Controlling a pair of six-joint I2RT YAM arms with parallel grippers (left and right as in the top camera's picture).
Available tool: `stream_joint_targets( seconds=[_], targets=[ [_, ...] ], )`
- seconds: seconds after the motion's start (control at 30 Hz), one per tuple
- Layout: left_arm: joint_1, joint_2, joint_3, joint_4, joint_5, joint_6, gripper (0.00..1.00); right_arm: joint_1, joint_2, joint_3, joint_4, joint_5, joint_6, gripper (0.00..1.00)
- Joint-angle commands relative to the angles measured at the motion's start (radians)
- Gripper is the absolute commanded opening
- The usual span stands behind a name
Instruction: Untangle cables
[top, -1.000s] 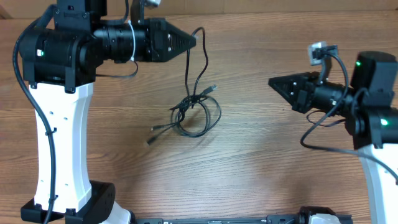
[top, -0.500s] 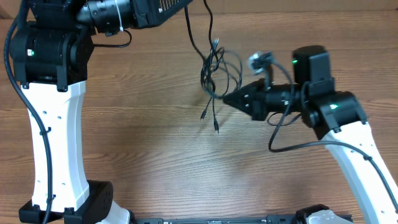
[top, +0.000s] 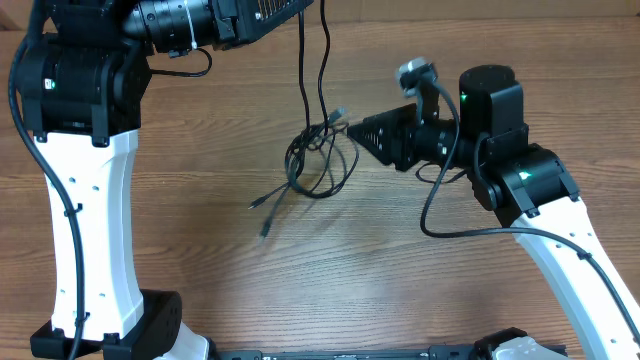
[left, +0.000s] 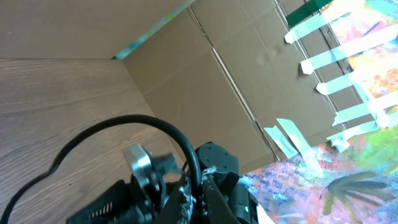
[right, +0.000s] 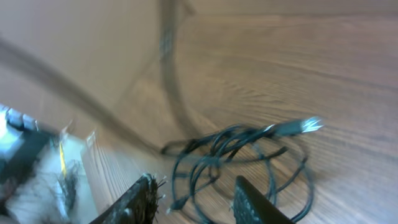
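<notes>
My left gripper holds one piece of the cable. My right gripper should next grab the tangle's looped cables, away from that piece, and then I will pull them apart to untangle them.
A tangle of thin black cables (top: 320, 165) hangs from my left gripper above the wooden table (top: 200, 270), with small plug ends trailing to the left (top: 256, 203) and lower left (top: 265, 234). Two strands rise from the tangle to my left gripper (top: 305, 6) at the top edge. In the left wrist view that gripper (left: 200, 190) is shut on the black cable (left: 124, 124). My right gripper (top: 352, 130) points left at the tangle's right side. In the right wrist view it (right: 196, 196) stands open, with the looped cables (right: 242, 155) just beyond its fingertips (right: 144, 190) and nothing gripped.
The white left arm column (top: 95, 230) stands at the left and the right arm's white link (top: 570, 250) at the right, with a thicker black cord (top: 440, 205) looping off it. A cardboard wall (left: 205, 81) and taped colourful sheet (left: 348, 143) lie beyond the table.
The right arm swung in from the far right to the tangle, and its jaws have opened. The tangle, lifted half a second ago, has dropped back down and left. The left gripper rose with its strands.
</notes>
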Motion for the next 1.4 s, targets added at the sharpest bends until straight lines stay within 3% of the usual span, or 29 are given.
stream_joint_targets(
  seconds=[0.0, 0.13, 0.2, 0.43, 0.47, 0.5, 0.53, 0.6, 0.83, 1.03, 1.17, 1.37],
  targets=[
    [0.003, -0.018, 0.018, 0.007, 0.027, -0.006, 0.04, 0.008, 0.029, 0.003, 0.033, 0.129, 0.34, 0.38],
    [0.003, -0.018, 0.018, 0.011, 0.027, -0.006, 0.04, 0.032, 0.066, 0.003, 0.045, 0.162, 0.502, 0.39],
    [0.003, -0.018, 0.018, 0.018, 0.025, -0.006, 0.04, 0.048, 0.089, 0.003, 0.037, 0.157, 0.562, 0.49],
    [0.003, -0.018, 0.018, 0.022, 0.023, -0.005, 0.04, 0.09, 0.133, 0.003, 0.035, 0.169, 0.723, 0.48],
    [0.003, -0.018, 0.018, 0.021, 0.023, -0.005, 0.04, 0.09, 0.136, 0.003, 0.042, 0.171, 0.723, 0.42],
    [0.003, -0.018, 0.018, 0.021, 0.024, -0.005, 0.04, 0.09, 0.138, 0.003, 0.046, 0.182, 0.723, 0.2],
    [0.003, -0.018, 0.018, 0.021, 0.024, -0.005, 0.04, 0.09, 0.142, 0.003, 0.046, 0.196, 0.723, 0.06],
    [0.003, -0.018, 0.018, 0.021, 0.025, -0.005, 0.04, 0.09, 0.15, 0.003, 0.041, 0.222, 0.722, 0.04],
    [0.035, -0.023, 0.018, 0.005, 0.093, 0.046, 0.04, 0.08, 0.146, 0.005, 0.079, 0.251, 0.578, 0.04],
    [0.209, -0.081, 0.018, -0.236, 0.068, 0.229, 0.04, -0.026, -0.005, 0.052, 0.061, 0.251, 0.342, 0.04],
    [0.353, -0.16, 0.018, -0.487, -0.134, 0.413, 0.04, -0.157, -0.158, 0.095, 0.035, 0.251, 0.227, 0.04],
    [0.382, -0.264, 0.018, -0.647, -0.523, 0.485, 0.04, -0.305, -0.314, 0.11, 0.04, 0.388, 0.077, 0.04]
  ],
)
